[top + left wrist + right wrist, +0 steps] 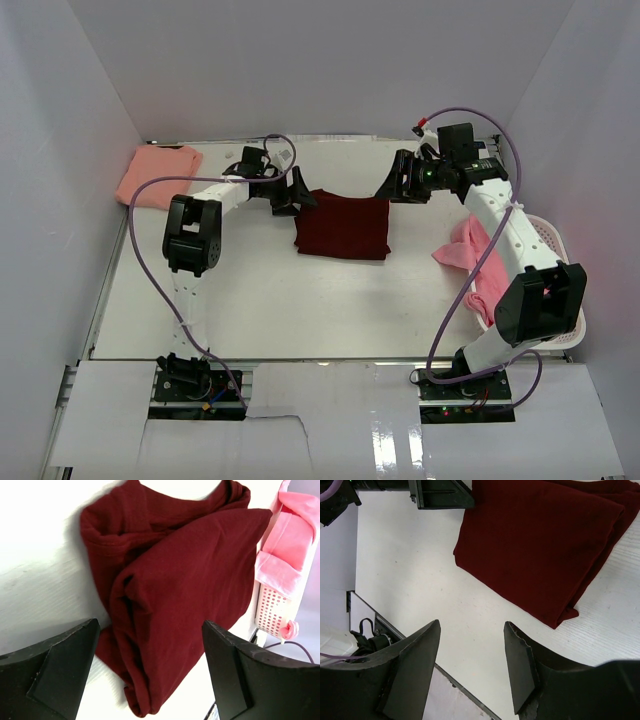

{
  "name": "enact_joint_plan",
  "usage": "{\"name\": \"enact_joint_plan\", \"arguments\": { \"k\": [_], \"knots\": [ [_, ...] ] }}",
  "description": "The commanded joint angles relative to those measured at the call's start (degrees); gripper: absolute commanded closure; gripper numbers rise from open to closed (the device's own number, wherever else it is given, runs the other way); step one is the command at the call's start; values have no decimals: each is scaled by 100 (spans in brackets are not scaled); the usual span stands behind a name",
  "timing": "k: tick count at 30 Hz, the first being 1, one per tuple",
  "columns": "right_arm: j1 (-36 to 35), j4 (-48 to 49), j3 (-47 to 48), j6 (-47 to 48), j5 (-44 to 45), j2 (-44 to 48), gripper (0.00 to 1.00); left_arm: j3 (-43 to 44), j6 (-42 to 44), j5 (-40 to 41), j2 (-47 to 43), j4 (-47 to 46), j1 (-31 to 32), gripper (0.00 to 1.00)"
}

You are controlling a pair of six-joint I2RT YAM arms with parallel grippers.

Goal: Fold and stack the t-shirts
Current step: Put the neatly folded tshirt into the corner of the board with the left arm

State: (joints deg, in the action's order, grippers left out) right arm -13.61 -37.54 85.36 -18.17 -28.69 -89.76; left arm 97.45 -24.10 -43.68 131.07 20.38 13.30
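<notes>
I need to drag the maroon t-shirt folded onto the stack, so my left gripper should next grab the maroon t-shirt's edge (pixel 299 226) (pixel 119 629) facing the salmon t-shirt, with the layers together.
A dark maroon t-shirt (pixel 343 228) lies folded in a rough rectangle at the middle of the table; it also shows in the left wrist view (pixel 180 580) and the right wrist view (pixel 540 540). My left gripper (pixel 298 192) is open and empty, just above the shirt's far left corner. My right gripper (pixel 392 186) is open and empty, just off its far right corner. A salmon t-shirt (pixel 158 176) lies folded at the far left. Brighter pink shirts (pixel 478 262) hang out of the basket on the right.
A white mesh basket (pixel 556 240) stands at the right edge under my right arm; it also shows in the left wrist view (pixel 270 610). White walls close in the table on three sides. The left gripper's fingers (pixel 442 495) show in the right wrist view.
</notes>
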Motion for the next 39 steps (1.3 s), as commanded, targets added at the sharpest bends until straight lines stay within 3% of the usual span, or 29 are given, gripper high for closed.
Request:
{"name": "enact_joint_plan", "arguments": {
  "k": [1, 15, 19, 30, 31, 33, 39],
  "knots": [
    [42, 142, -11, 86, -137, 230, 40, 46, 54, 132, 200, 150, 120, 6],
    [113, 212, -169, 77, -199, 310, 39, 116, -16, -202, 552, 361, 190, 19],
    [121, 247, -204, 68, -242, 318, 39, 108, -25, -124, 552, 396, 199, 33],
    [165, 265, -257, 77, -269, 380, 39, 257, -86, -219, 639, 370, 191, 55],
    [174, 265, -257, 86, -278, 389, 39, 274, -78, -403, 674, 361, 199, 73],
    [191, 265, -266, 95, -278, 406, 39, 432, -34, -588, 806, 414, 191, 87],
    [235, 265, -283, 112, -304, 415, 39, 477, 54, -265, 754, 616, 182, 99]
  ]
}}
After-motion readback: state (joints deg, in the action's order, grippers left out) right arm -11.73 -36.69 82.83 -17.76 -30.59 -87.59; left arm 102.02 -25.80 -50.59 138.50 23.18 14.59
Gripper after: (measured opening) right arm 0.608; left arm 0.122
